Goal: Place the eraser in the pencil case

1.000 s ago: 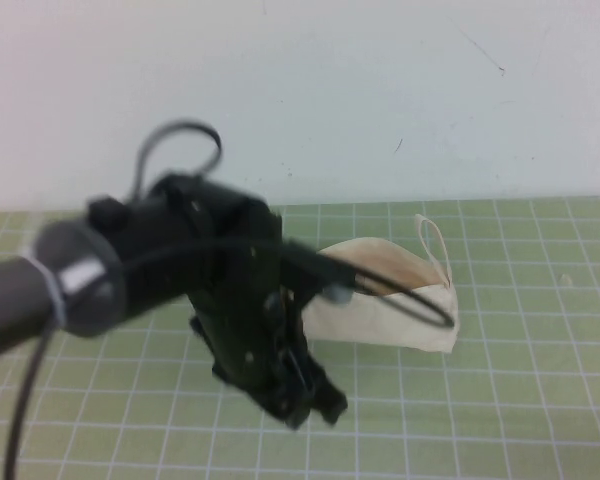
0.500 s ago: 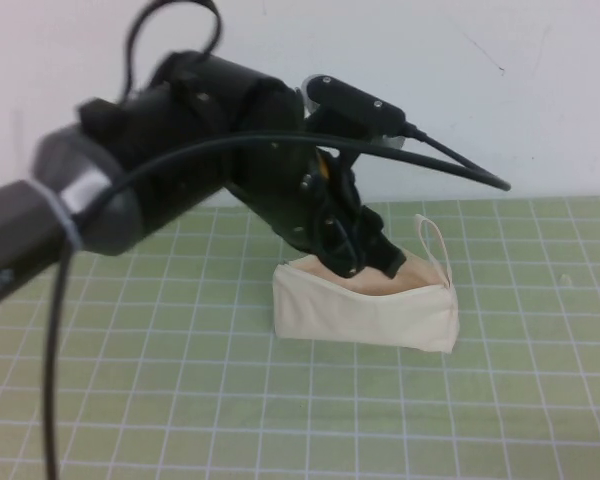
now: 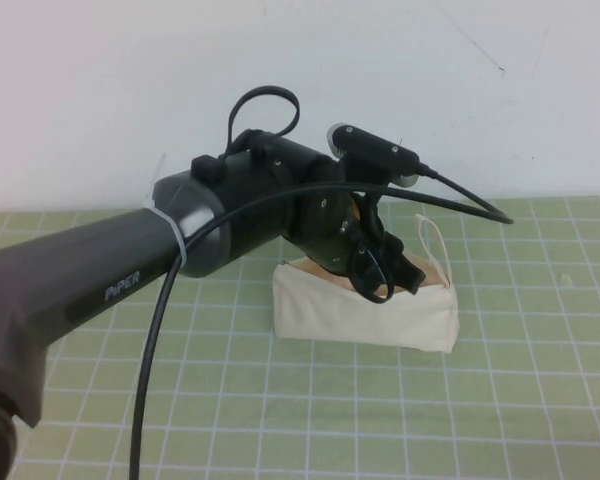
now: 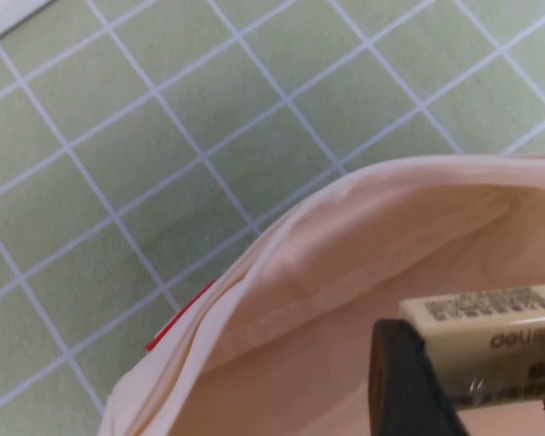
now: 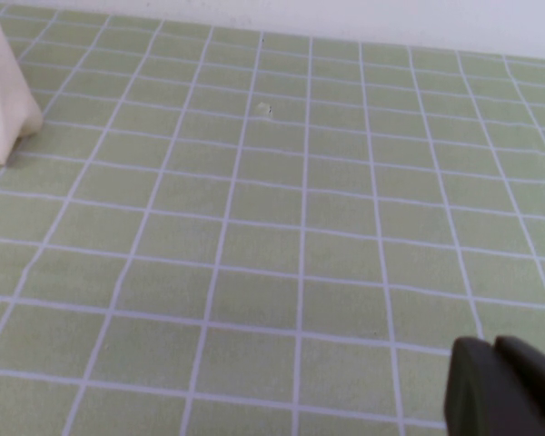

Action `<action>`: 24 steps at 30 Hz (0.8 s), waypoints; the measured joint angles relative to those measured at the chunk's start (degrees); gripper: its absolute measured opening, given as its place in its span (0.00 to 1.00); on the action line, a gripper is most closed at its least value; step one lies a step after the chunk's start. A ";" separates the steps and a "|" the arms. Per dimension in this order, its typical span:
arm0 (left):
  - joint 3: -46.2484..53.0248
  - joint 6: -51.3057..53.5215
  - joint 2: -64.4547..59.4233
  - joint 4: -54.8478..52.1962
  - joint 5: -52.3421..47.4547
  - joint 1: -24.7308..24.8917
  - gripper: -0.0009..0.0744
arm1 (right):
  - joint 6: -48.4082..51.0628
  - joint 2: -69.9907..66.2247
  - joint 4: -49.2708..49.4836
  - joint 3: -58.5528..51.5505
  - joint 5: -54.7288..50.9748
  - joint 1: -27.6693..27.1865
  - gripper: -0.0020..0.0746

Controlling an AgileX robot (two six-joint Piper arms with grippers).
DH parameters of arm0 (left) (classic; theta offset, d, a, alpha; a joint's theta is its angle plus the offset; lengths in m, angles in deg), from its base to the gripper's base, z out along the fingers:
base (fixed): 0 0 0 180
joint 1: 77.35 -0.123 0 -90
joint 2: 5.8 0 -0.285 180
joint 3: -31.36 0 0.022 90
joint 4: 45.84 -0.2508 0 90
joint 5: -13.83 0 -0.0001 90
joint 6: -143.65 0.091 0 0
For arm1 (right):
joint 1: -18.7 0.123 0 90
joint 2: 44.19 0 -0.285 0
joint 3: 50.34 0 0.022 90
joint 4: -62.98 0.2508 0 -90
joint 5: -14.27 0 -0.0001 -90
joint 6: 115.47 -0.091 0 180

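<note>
In the left wrist view the eraser hangs inside the pencil case's rim over its beige lining and would lie there, so my left gripper opens next.
The cream pencil case stands open on the green grid mat, loop strap at its right end. My left gripper hangs over its open mouth. In the left wrist view the left gripper is shut on the eraser, a pale tan block with dark print and reddish lettering, held just above the beige lining inside the pencil case. My right gripper is shut and empty, low over bare mat, away to the right of the pencil case's end; it is out of the high view.
The green cutting mat with white grid lines covers the table. A white wall stands behind the mat. The left arm crosses the left half of the high view.
My left arm has swung from the near side of the mat, up and back over the pencil case, and brought its gripper over the open mouth.
</note>
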 joint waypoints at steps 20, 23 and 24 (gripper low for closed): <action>1.15 0.48 19.52 -9.32 -11.69 -0.10 0.14 | 0.00 0.00 0.00 0.00 0.00 0.00 0.02; 6.98 0.92 27.38 -9.44 -12.40 -0.10 0.05 | 0.00 0.00 0.00 0.00 0.00 0.00 0.02; 9.87 0.92 30.44 -9.44 -12.40 -0.10 0.04 | 0.00 0.00 0.00 0.00 0.00 0.00 0.02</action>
